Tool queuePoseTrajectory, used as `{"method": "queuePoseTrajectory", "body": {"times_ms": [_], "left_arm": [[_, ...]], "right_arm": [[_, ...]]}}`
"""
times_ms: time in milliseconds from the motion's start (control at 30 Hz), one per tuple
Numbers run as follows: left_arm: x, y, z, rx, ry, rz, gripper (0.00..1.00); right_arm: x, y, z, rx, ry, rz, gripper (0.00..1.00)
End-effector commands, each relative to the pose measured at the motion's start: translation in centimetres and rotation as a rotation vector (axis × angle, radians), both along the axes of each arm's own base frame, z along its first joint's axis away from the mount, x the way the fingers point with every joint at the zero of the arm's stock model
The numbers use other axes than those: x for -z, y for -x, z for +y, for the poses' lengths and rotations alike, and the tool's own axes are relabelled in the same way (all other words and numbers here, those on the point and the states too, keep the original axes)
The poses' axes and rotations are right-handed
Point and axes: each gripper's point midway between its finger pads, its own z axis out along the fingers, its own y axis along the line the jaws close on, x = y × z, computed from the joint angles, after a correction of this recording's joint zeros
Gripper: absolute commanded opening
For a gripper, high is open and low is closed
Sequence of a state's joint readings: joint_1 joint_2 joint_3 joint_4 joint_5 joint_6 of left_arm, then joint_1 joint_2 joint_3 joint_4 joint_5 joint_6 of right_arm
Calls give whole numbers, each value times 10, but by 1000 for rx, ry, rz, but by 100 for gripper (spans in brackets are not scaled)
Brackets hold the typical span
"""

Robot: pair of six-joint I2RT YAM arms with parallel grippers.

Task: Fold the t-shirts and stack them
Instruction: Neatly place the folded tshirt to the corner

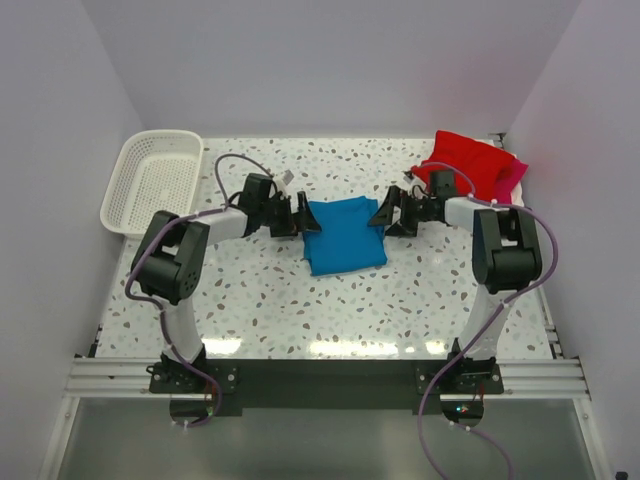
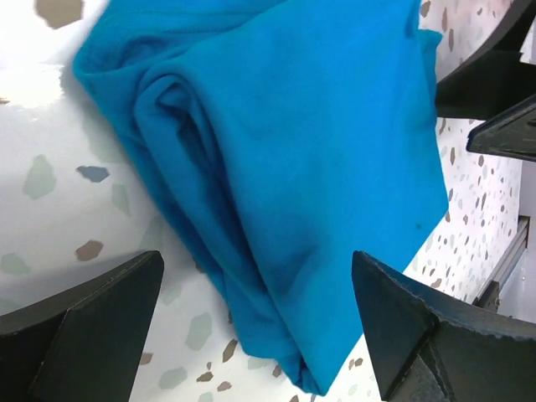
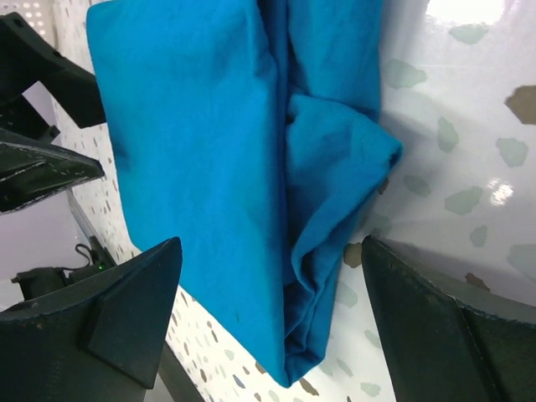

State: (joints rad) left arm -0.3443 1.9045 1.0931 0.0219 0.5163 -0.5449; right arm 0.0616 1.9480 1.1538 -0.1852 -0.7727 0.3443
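Note:
The robot's right gripper will next take hold of the blue t-shirt's layered edge (image 1: 379, 226) (image 3: 293, 261) nearest the red t-shirt, with the layers together, so that it can stack the blue t-shirt folded.
The bright blue t-shirt (image 1: 345, 236) lies folded into a small rectangle mid-table. My left gripper (image 1: 300, 216) stands open at its left edge and my right gripper (image 1: 386, 214) open at its right edge, facing each other. In the left wrist view the blue t-shirt (image 2: 301, 167) runs between the spread fingers of the left gripper (image 2: 258, 276), with nothing pinched. The right wrist view shows the blue t-shirt (image 3: 209, 142) and its layered corner between the wide fingers of the right gripper (image 3: 272, 255). A folded red t-shirt (image 1: 466, 159) lies on a magenta-pink one (image 1: 510, 181) at the back right.
A white mesh basket (image 1: 155, 182) stands at the back left by the wall. White walls close in the speckled table (image 1: 300, 310) on three sides. The opposite gripper's fingers (image 2: 494, 92) show at the edge of each wrist view.

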Motion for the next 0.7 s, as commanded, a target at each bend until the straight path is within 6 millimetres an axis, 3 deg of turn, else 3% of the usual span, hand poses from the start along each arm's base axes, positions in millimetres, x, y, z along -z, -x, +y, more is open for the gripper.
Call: {"method": "queuePoseTrajectory", "body": {"times_ms": [0, 333, 600, 667], "left_arm": [[8, 8, -18, 22, 30, 6, 100], [9, 17, -30, -21, 71, 3, 100], [6, 20, -42, -14, 103, -6, 98], [3, 21, -42, -21, 105, -13, 98]], "right_arm": [[16, 11, 10, -62, -3, -10, 92], [38, 56, 71, -168, -2, 27, 91], [43, 51, 102, -154, 19, 9, 87], [44, 48, 107, -131, 27, 2, 81]]}}
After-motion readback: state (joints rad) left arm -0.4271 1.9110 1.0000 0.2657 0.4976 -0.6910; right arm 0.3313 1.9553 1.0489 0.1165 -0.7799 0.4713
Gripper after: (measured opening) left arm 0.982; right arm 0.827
